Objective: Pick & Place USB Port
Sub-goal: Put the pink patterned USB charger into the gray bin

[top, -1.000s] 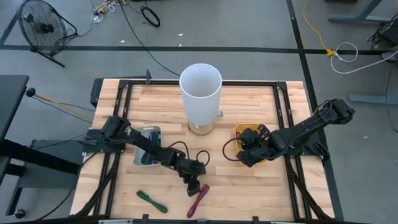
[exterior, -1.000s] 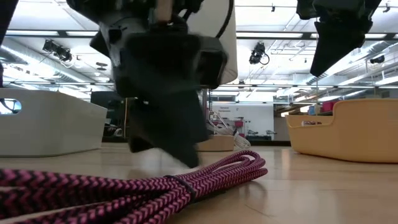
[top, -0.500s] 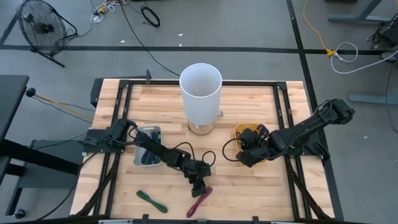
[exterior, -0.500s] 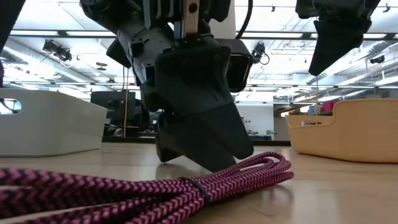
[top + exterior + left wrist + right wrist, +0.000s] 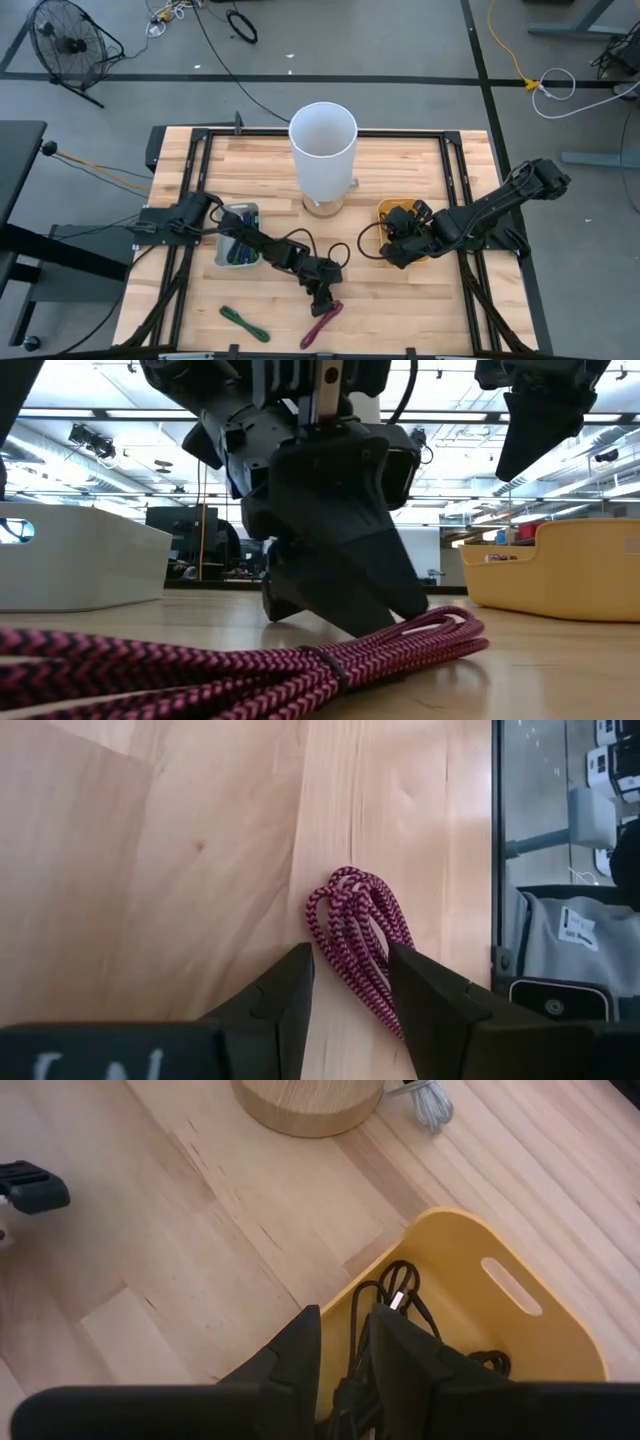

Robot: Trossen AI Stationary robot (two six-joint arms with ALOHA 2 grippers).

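The left gripper needs to move the pink bundle into the grey tray (image 5: 240, 250), so it should grab the bundle around its middle next.
A pink braided cable bundle (image 5: 322, 322) (image 5: 200, 670) (image 5: 350, 915) lies flat on the wood near the table's near edge. My left gripper (image 5: 322, 298) (image 5: 348, 952) is open and low over the bundle's looped far end, one finger on each side of it. My right gripper (image 5: 392, 252) (image 5: 345, 1325) (image 5: 512, 470) hangs narrowly open above the yellow bin (image 5: 383, 208) (image 5: 520, 1330) (image 5: 580, 570) on the table's right side and touches nothing. A black cable (image 5: 395, 1285) lies coiled inside that bin. My left gripper straddles the pink bundle's looped end (image 5: 345, 885), coming from above and slanting toward the near edge, fingers along the strands. One finger (image 5: 420, 990) lies against the outer strands (image 5: 378, 952). The whole bundle rests on the table.
A tall white cylinder (image 5: 322, 150) on a round wooden base stands at the table's middle far side. A small grey tray (image 5: 238, 240) (image 5: 70, 555) sits on the left under my left arm. A green cable bundle (image 5: 243, 322) lies near the near edge, left of the pink one.
My left gripper has moved toward the table's right and a little toward the near edge, coming down over the pink bundle's looped end. That end has slid rightward along the table with the fingers, while the bundle's near part stayed put.
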